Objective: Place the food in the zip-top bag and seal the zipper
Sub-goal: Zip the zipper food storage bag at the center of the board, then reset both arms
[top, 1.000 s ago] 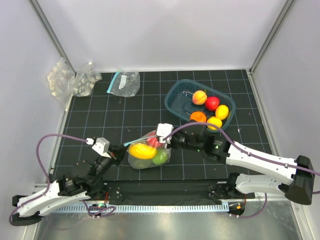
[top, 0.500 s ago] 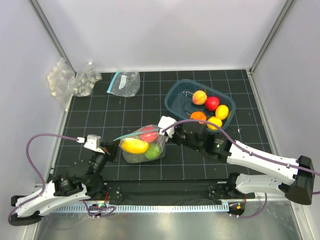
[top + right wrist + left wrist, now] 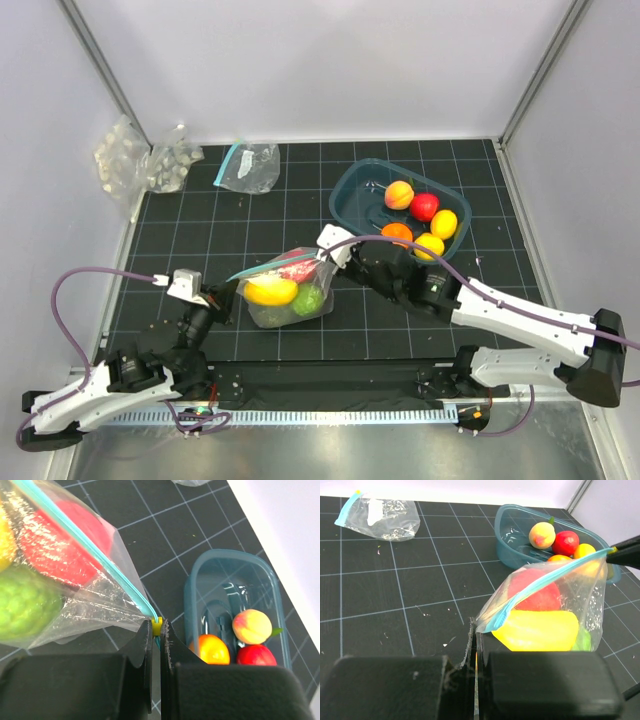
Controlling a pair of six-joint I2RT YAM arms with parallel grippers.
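The yellow slider (image 3: pixel 156 625) sits at the zipper's end nearest the tub, so it is time for my right gripper to open now.
The zip-top bag (image 3: pixel 285 295) lies near the table's front with its teal zipper (image 3: pixel 272 267) stretched between both grippers. Inside it are a yellow food (image 3: pixel 537 630), a red one (image 3: pixel 532 592) and a green one (image 3: pixel 20 605). My left gripper (image 3: pixel 228 290) is shut on the bag's left corner (image 3: pixel 482 622). My right gripper (image 3: pixel 157 627) is shut on the zipper's small yellow slider (image 3: pixel 156 625) at the bag's right end. More food, peach (image 3: pixel 399 194), red (image 3: pixel 425 207), orange (image 3: pixel 396 234) and yellow (image 3: pixel 444 223), sits in the teal tub (image 3: pixel 345 195).
A second small clear bag (image 3: pixel 248 166) with a teal strip lies at the back left. Clear packs of white lumps (image 3: pixel 140 160) rest against the left wall. The tub stands just right of and behind my right gripper.
The left gripper has drawn back to the left with the bag's corner, dragging the bag left. The right gripper shifted slightly away with the slider, so the zipper now runs taut.
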